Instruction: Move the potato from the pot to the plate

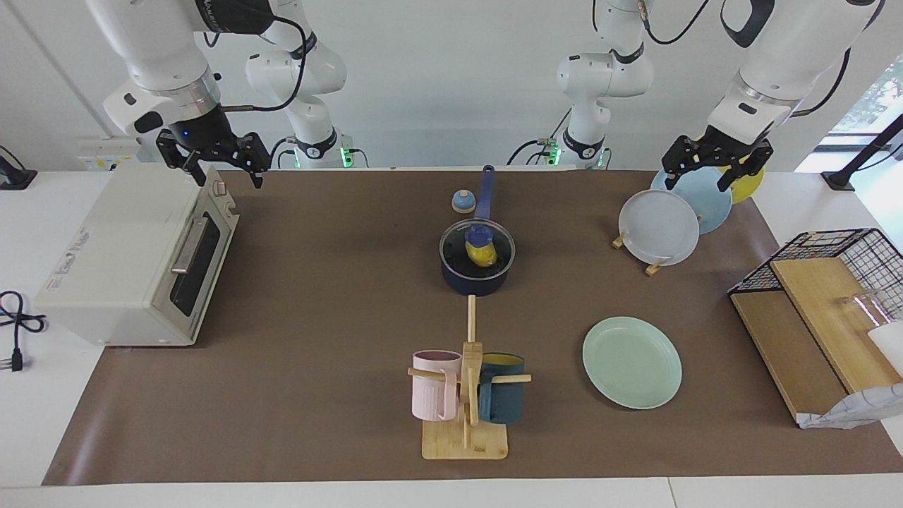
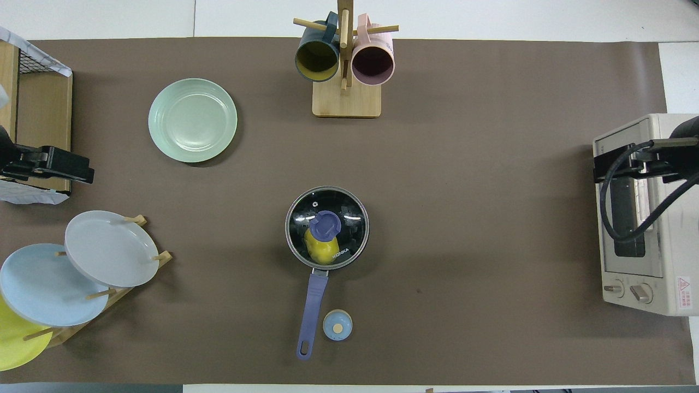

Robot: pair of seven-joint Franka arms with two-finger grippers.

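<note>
The robot needs to uncover the potato (image 2: 320, 250) in the pot, so its right gripper should next grab the glass lid by its blue knob (image 2: 325, 224).
The dark navy pot (image 1: 476, 276) stands mid-table with its long blue handle (image 2: 313, 311) toward the robots. A glass lid with a blue knob (image 1: 482, 233) sits on it and shows in the overhead view too (image 2: 326, 224). The yellow potato (image 1: 481, 255) lies inside under the lid (image 2: 321, 249). The mint-green plate (image 1: 631, 361) lies bare, farther from the robots than the pot, toward the left arm's end (image 2: 192, 120). My left gripper (image 1: 696, 185) is open and empty, raised near the edge of the wire basket, beside the plate rack. My right gripper (image 1: 229, 181) is open and empty, raised over the toaster oven.
A toaster oven (image 1: 134, 261) stands at the right arm's end. A wooden rack (image 1: 659, 226) holds grey, light blue and yellow plates. A mug tree (image 1: 465, 381) carries a pink and a dark blue mug. A small blue knob (image 1: 463, 202) lies beside the handle. A wire basket (image 1: 825, 296) stands at the left arm's end.
</note>
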